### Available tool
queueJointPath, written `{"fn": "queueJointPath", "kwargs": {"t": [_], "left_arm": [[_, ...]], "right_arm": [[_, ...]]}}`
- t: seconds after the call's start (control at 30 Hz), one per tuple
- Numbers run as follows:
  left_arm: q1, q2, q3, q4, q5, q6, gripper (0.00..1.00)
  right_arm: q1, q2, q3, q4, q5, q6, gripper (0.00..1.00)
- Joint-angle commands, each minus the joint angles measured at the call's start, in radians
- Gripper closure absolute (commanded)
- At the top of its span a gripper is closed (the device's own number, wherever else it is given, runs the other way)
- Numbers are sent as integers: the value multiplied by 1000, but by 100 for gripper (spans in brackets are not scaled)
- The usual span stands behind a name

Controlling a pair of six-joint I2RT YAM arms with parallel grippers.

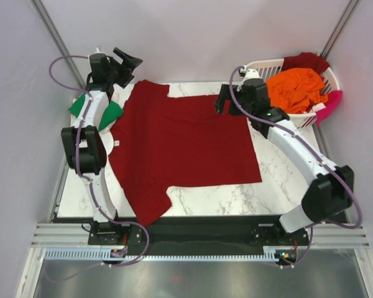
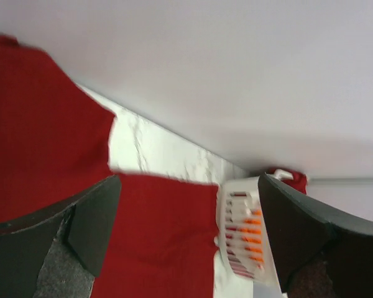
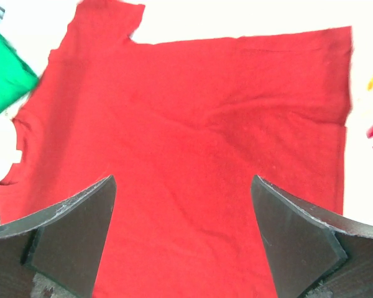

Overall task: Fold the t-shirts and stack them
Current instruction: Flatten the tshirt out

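Note:
My left gripper grabs the dark red t-shirt point(image 1: 183, 146) by its front sleeve next, to pull that side toward my base and flatten the t-shirt.
A large dark red t-shirt point(image 1: 183, 146) lies spread flat on the marble table, collar to the left, and shows in both wrist views point(image 2: 43, 161) point(image 3: 199, 136). A folded bright green t-shirt point(image 1: 107, 112) lies at the left edge, partly under the left arm, and shows in the right wrist view point(image 3: 3, 77). My left gripper point(image 1: 129, 62) is open and empty, raised above the back left corner. My right gripper point(image 1: 222, 99) is open and empty above the shirt's back right edge. Orange point(image 1: 295, 90), dark red point(image 1: 308, 61) and pink point(image 1: 331, 102) shirts sit in or hang on the basket.
The white slotted laundry basket point(image 1: 260, 65) stands at the back right corner, also in the left wrist view point(image 2: 245, 230). Bare marble point(image 1: 286, 180) shows right of the shirt and along its front. Grey walls close in on the left, back and right.

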Motion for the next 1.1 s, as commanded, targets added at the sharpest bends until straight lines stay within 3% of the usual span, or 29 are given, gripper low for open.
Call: {"fn": "queueJointPath", "kwargs": {"t": [0.0,0.03,0.1,0.13,0.23,0.27,0.37,0.47,0.57,0.67,0.77,0.97,1.07], "left_arm": [[-11,-521,-274,-167,-25,117,0],[-10,-606,-325,-373,-48,129,0],[-38,-763,-491,-494,-147,199,2],[-80,-959,-648,-532,-204,203,2],[-166,-1264,-856,-673,-318,187,1],[-178,-1320,-938,-807,-324,174,1],[-236,-1496,-1090,-954,-312,117,9],[-315,-1648,-1253,-1060,-313,11,9],[-338,-1707,-1388,-1100,-286,-40,13],[-420,-1693,-1401,-1089,-318,-104,16],[-468,-1595,-1410,-1076,-341,-129,15],[-724,-1397,-1447,-1008,-476,-357,14],[-787,-1327,-1465,-978,-476,-411,14]], "right_arm": [[7,-122,-105,-52,155,9,2],[9,-171,-134,-57,161,40,2],[9,-219,-225,-52,135,65,2],[9,-257,-259,-37,63,90,2],[32,-311,-371,20,-46,134,2],[44,-323,-410,28,-46,152,2],[96,-377,-478,28,-13,178,2],[118,-428,-544,10,29,198,2],[122,-457,-595,-7,56,204,2],[122,-480,-624,-26,70,212,2],[122,-506,-636,-50,73,210,2],[121,-521,-639,-87,98,198,2],[121,-531,-636,-106,104,186,2]]}}
